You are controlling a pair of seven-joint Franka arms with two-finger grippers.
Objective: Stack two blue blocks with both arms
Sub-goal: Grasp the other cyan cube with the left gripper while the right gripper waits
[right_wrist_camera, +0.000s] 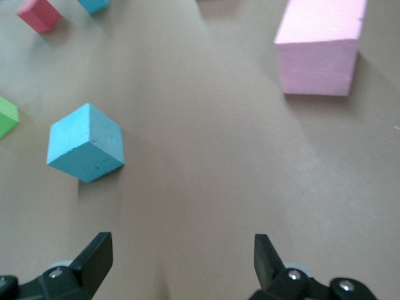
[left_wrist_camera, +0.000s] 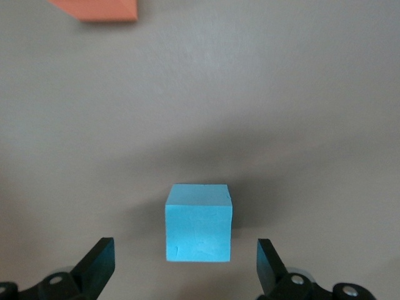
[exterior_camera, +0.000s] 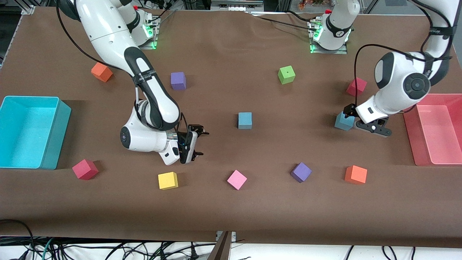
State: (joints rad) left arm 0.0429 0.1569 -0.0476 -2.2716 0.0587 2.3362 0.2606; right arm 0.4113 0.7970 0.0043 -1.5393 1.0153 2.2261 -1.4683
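Note:
This blue block should go on the other blue block (exterior_camera: 244, 120), so my left gripper will next need to grab it by its opposite sides to stack it there.
One blue block (exterior_camera: 245, 120) sits mid-table. The other blue block (exterior_camera: 344, 121) sits toward the left arm's end. My left gripper (exterior_camera: 353, 117) is low at this block and open. In the left wrist view the block (left_wrist_camera: 199, 222) lies partly between the spread fingers (left_wrist_camera: 100, 262) without touching them. My right gripper (exterior_camera: 199, 142) is open and empty, low over the table, toward the right arm's end from the mid-table block. That block shows in the right wrist view (right_wrist_camera: 86, 144), off to one side ahead of the gripper (right_wrist_camera: 183, 259).
A cyan bin (exterior_camera: 54, 133) stands at the right arm's end and a pink bin (exterior_camera: 411, 133) at the left arm's end. Loose cubes lie around: a pink (exterior_camera: 236, 179), a yellow (exterior_camera: 168, 180), two purple (exterior_camera: 301, 172), two orange (exterior_camera: 356, 174), two red (exterior_camera: 356, 86) and a green (exterior_camera: 286, 74) one.

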